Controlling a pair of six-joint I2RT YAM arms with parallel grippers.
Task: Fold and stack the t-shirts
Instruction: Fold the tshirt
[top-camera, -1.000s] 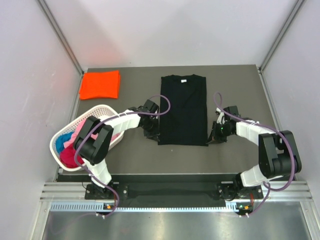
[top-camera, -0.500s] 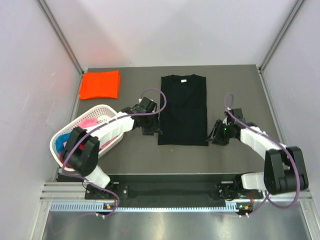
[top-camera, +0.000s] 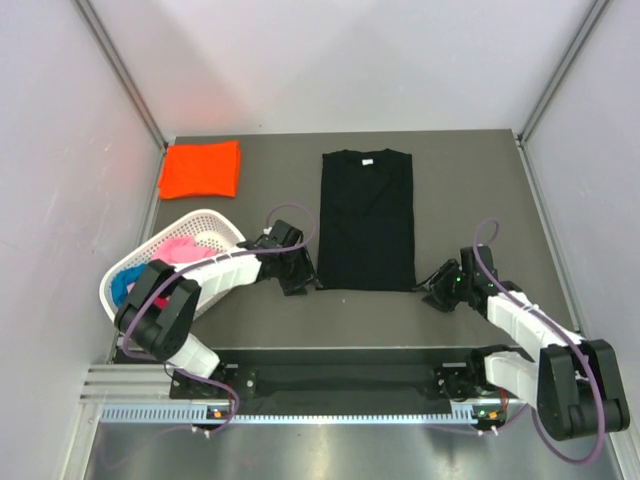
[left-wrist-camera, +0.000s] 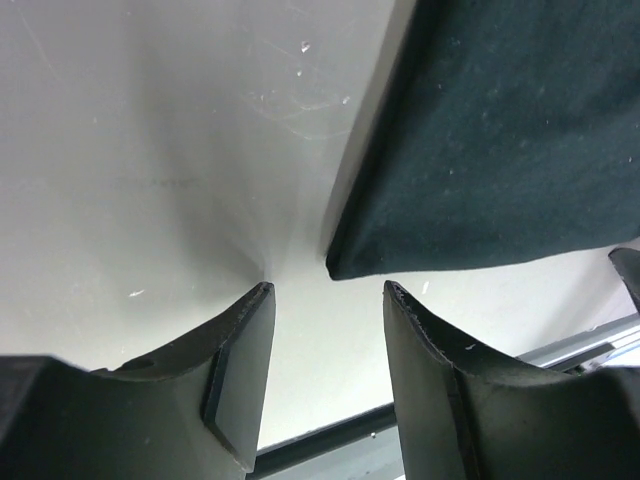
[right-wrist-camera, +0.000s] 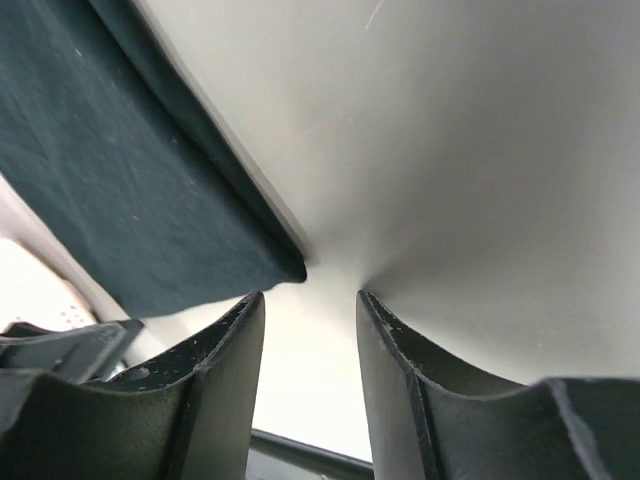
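The hem of the black t-shirt has to be folded toward the neck (top-camera: 367, 158). My left gripper will next grab the t-shirt by its near corner (top-camera: 321, 286), matching my right gripper's corner.
A black t-shirt (top-camera: 366, 220) lies flat in the middle of the table, folded into a long narrow strip with its neck label at the far end. Its near left corner (left-wrist-camera: 480, 150) shows just ahead of my left gripper (left-wrist-camera: 325, 290), which is open and empty beside that corner (top-camera: 300, 280). The near right corner (right-wrist-camera: 120, 180) sits just ahead of my right gripper (right-wrist-camera: 310, 298), also open and empty (top-camera: 436, 290). An orange t-shirt (top-camera: 201, 169) lies folded at the far left. Pink (top-camera: 183, 246) and blue (top-camera: 125, 280) t-shirts sit in the basket.
The white lattice basket (top-camera: 205, 214) stands at the left edge, partly under my left arm. The dark table (top-camera: 470, 190) is walled in on the left, far and right sides. A metal rail runs along the near edge.
Both grippers have opened, let go of the black t-shirt's near corners and drawn back toward the near edge. The shirt now lies flat.
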